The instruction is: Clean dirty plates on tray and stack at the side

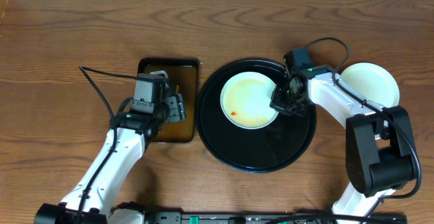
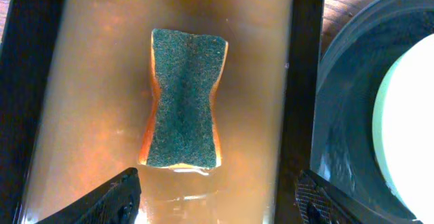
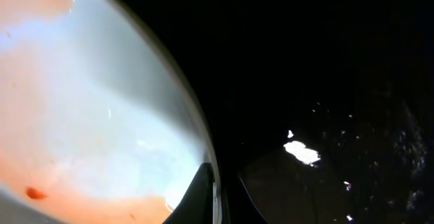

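The dirty plate lies wholly inside the rim of the round black tray (image 1: 258,157). My right gripper needs to open now, as the plate would rest there.
A dirty white plate (image 1: 249,100) with a red stain lies on the round black tray (image 1: 258,157). My right gripper (image 1: 283,100) is shut on the plate's right rim; in the right wrist view the fingers (image 3: 218,200) pinch the rim of the plate (image 3: 88,115). A clean white plate (image 1: 371,83) sits on the table at the right. A green-topped orange sponge (image 2: 184,98) lies in the brown water of the rectangular black basin (image 2: 298,115). My left gripper (image 2: 217,200) is open above the basin, just short of the sponge, and also shows in the overhead view (image 1: 175,106).
The basin (image 1: 193,68) stands just left of the tray, almost touching it. The round tray's rim (image 2: 339,61) shows at the right of the left wrist view. Bare wooden table lies all around.
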You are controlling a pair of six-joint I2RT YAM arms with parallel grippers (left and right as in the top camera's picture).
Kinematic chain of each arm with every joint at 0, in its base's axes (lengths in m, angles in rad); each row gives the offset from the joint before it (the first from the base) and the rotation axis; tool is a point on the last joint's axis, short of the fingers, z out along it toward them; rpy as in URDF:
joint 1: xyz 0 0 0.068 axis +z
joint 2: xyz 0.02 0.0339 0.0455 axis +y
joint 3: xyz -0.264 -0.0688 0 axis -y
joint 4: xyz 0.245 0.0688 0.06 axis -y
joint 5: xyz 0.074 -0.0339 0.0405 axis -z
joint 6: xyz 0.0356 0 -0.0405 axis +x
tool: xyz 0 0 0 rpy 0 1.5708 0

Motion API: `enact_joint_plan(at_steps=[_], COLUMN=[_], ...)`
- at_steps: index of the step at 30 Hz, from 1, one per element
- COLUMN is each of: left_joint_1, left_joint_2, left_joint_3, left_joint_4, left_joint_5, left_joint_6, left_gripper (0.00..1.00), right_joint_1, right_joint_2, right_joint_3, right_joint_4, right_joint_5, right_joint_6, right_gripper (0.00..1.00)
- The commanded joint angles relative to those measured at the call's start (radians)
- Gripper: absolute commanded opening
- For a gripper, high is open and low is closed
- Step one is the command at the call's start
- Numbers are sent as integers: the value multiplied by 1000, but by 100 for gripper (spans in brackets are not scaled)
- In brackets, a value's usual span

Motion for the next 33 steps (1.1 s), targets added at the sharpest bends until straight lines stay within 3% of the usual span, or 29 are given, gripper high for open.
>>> enact_joint_plan(at_steps=[1, 7, 10, 18, 20, 25, 31, 33], left_joint_1=[7, 7, 7, 7, 7, 7, 7, 7], left_joint_2=[15, 17, 17, 17, 17, 17, 19, 26], left_joint_3=[1, 1, 1, 1, 1, 1, 0, -2], left_joint_4=[-2, -2, -2, -2, -2, -2, 0, 2], left_joint_5=[-2, -2, -2, -2, -2, -2, -2, -2], left_joint_6=[-9, -9, -9, -9, -9, -9, -9, -9], left_gripper=[74, 74, 74, 74, 74, 74, 74, 74], right_joint_1=[26, 45, 42, 8, -5, -24, -10, -9], right_joint_2=[39, 39, 39, 37, 37, 42, 57, 57], right_joint_3=[-35, -35, -34, 52, 68, 66, 54, 49], right_joint_4=[-44, -46, -30, -3, 29, 64, 66, 63], right_joint_5=[113, 115, 121, 121, 121, 117, 49, 45], right_joint_6=[34, 31, -22, -263, -360, -453, -463, -463], right_gripper=[1, 1, 14, 16, 21, 23, 2, 1])
